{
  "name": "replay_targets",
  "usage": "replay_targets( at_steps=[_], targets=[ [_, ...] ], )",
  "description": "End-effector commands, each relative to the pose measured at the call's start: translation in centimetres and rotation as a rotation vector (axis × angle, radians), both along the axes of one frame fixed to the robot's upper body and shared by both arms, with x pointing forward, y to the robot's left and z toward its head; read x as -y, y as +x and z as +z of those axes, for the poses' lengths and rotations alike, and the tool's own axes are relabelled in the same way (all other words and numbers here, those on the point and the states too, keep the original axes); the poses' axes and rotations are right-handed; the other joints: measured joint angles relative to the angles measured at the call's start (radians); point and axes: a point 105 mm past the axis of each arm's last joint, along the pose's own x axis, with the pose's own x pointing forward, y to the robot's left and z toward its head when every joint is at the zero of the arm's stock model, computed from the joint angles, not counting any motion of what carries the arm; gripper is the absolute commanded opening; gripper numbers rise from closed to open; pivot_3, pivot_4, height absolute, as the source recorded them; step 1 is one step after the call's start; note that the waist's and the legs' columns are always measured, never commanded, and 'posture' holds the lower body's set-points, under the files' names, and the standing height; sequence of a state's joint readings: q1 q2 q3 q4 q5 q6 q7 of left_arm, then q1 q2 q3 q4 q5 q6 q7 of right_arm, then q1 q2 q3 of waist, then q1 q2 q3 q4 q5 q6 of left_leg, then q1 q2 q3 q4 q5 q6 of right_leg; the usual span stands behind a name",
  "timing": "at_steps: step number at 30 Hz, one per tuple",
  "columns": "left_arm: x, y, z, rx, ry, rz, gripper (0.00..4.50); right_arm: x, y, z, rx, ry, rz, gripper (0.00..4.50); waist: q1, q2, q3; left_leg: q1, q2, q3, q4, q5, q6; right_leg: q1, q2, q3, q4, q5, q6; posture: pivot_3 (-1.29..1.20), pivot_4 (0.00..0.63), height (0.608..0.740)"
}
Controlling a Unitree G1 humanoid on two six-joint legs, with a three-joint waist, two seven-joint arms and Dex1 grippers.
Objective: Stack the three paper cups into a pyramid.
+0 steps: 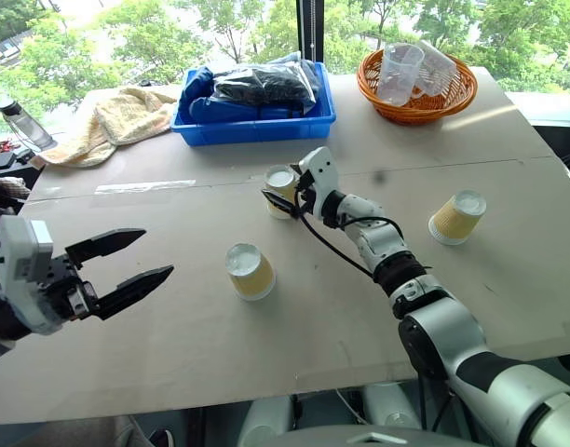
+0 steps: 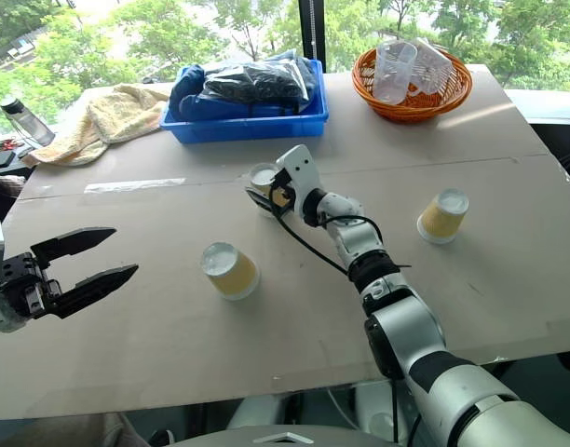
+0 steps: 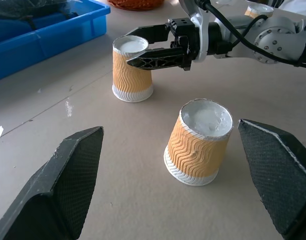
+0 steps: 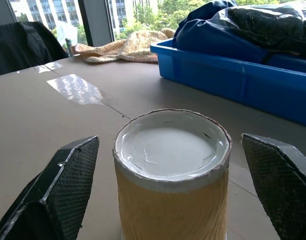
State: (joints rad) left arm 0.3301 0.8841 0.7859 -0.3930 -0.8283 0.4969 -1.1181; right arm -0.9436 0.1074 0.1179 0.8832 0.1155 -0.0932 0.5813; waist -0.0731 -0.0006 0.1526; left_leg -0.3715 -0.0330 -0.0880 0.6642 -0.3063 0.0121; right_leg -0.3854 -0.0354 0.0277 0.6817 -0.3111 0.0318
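Observation:
My right gripper's fingers are on either side of the far cup, so closing it on the cup now would catch it. My right gripper closes next.
Three paper cups stand upside down on the brown table, white bases up. My right gripper (image 1: 282, 194) is open and reaches level around the far cup (image 1: 279, 178). In the right wrist view that cup (image 4: 172, 170) stands between the two fingers with a gap on each side. The middle cup (image 1: 251, 271) stands alone nearer to me. It sits just ahead of my left gripper (image 3: 170, 129), which is open and empty. In the eye views the left gripper (image 1: 155, 255) hovers at the table's left. The third cup (image 1: 456, 217) stands alone at the right.
A blue bin (image 1: 252, 126) with dark bags sits at the back centre. An orange basket (image 1: 417, 104) holding clear plastic cups stands at the back right. A tan towel (image 1: 117, 116) and a bottle (image 1: 24, 126) are at the back left. A clear strip (image 1: 145, 186) lies on the table.

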Motion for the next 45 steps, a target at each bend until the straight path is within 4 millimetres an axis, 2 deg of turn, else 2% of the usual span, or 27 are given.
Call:
replay_targets(
  at_steps=[1, 6, 8, 12, 18, 22, 27, 30, 32, 36, 41, 45],
  targets=[
    [-0.4, -0.1, 1.3, 0.062, -0.006, 0.021, 4.42, -0.8, 0.0, 1.9, 0.065, 0.013, 0.018, 4.50, 0.001, 0.000, 0.000, 0.000, 0.000, 0.000, 0.000, 0.000, 0.000, 0.000, 0.000, 0.000, 0.000, 0.000, 0.000, 0.00, 0.150, 0.740],
    [-0.7, 0.1, 1.9, 0.086, -0.019, 0.036, 4.42, -0.7, -0.1, 1.9, 0.059, 0.031, 0.025, 4.50, 0.000, 0.000, 0.000, 0.000, 0.000, 0.000, 0.000, 0.000, 0.000, 0.000, 0.000, 0.000, 0.000, 0.000, 0.000, 0.00, 0.150, 0.740],
    [-0.9, 0.1, 1.7, 0.082, -0.017, 0.038, 4.50, -0.7, -0.1, 2.0, 0.060, 0.035, 0.022, 3.95, 0.000, 0.000, 0.000, 0.000, 0.000, 0.000, 0.000, 0.000, 0.000, 0.000, 0.000, 0.000, 0.000, 0.000, 0.000, 0.00, 0.150, 0.740],
    [-1.0, 0.3, 1.4, 0.073, -0.012, 0.039, 4.50, -0.6, -0.1, 1.8, 0.061, 0.035, 0.021, 2.26, 0.000, 0.000, 0.000, 0.000, 0.000, 0.000, 0.000, 0.000, 0.000, 0.000, 0.000, 0.000, 0.000, 0.000, 0.000, 0.00, 0.150, 0.740],
    [-0.7, 0.7, 1.2, 0.073, -0.013, 0.020, 4.50, 0.5, 0.1, 2.4, 0.102, 0.047, -0.004, 2.23, 0.001, 0.000, 0.000, 0.000, 0.000, 0.000, 0.000, 0.000, 0.000, 0.000, 0.000, 0.000, 0.000, 0.000, 0.000, 0.00, 0.150, 0.740],
    [0.1, 0.8, 1.2, 0.069, -0.019, -0.019, 4.50, 3.0, -1.6, 3.3, 0.139, 0.089, 0.094, 2.23, 0.006, 0.000, 0.000, 0.000, 0.000, 0.000, 0.000, 0.000, 0.000, 0.000, 0.000, 0.000, 0.000, 0.000, 0.000, 0.00, 0.150, 0.740],
    [0.8, 1.1, 0.8, 0.056, -0.018, -0.059, 4.50, 6.7, -7.0, 2.4, 0.071, 0.042, 0.350, 2.23, 0.014, -0.001, 0.000, -0.011, 0.000, -0.003, 0.004, 0.000, 0.000, -0.007, -0.001, -0.003, -0.001, 0.000, 0.000, 0.00, 0.150, 0.740],
    [1.0, 1.6, 0.6, 0.042, -0.013, -0.091, 4.50, 8.1, -11.2, 0.4, -0.020, -0.036, 0.509, 2.23, 0.012, 0.000, 0.000, -0.012, 0.000, -0.002, 0.003, 0.000, 0.000, -0.009, -0.001, -0.003, 0.000, 0.000, 0.000, 0.00, 0.150, 0.740],
    [1.1, 1.9, 0.6, 0.038, -0.008, -0.103, 4.50, 7.9, -13.2, -0.5, -0.065, -0.039, 0.577, 2.23, 0.006, 0.000, 0.000, -0.011, 0.001, -0.002, 0.002, 0.000, 0.000, -0.009, -0.001, -0.003, 0.001, 0.000, 0.000, 0.00, 0.150, 0.740],
    [1.1, 2.3, 0.8, 0.041, -0.002, -0.118, 4.50, 6.7, -14.5, -1.3, -0.067, -0.031, 0.602, 2.23, 0.003, 0.000, 0.000, -0.009, 0.001, 0.001, 0.003, 0.000, 0.000, -0.011, -0.001, -0.001, 0.007, 0.000, 0.000, 0.00, 0.150, 0.740],
    [1.1, 2.5, 0.9, 0.042, 0.003, -0.128, 4.50, 5.4, -14.7, -1.3, -0.041, -0.009, 0.597, 2.23, 0.018, -0.001, 0.000, -0.009, 0.000, 0.001, 0.006, 0.000, 0.000, -0.011, -0.002, -0.001, 0.010, 0.000, 0.000, 0.00, 0.150, 0.740],
    [1.2, 2.5, 0.9, 0.045, 0.005, -0.132, 4.50, 5.2, -13.8, -2.2, 0.021, -0.070, 0.549, 2.23, 0.031, -0.001, 0.000, -0.009, 0.000, 0.001, 0.006, 0.000, 0.000, -0.011, -0.002, -0.001, 0.010, 0.000, 0.000, 0.00, 0.150, 0.740]
  ],
)
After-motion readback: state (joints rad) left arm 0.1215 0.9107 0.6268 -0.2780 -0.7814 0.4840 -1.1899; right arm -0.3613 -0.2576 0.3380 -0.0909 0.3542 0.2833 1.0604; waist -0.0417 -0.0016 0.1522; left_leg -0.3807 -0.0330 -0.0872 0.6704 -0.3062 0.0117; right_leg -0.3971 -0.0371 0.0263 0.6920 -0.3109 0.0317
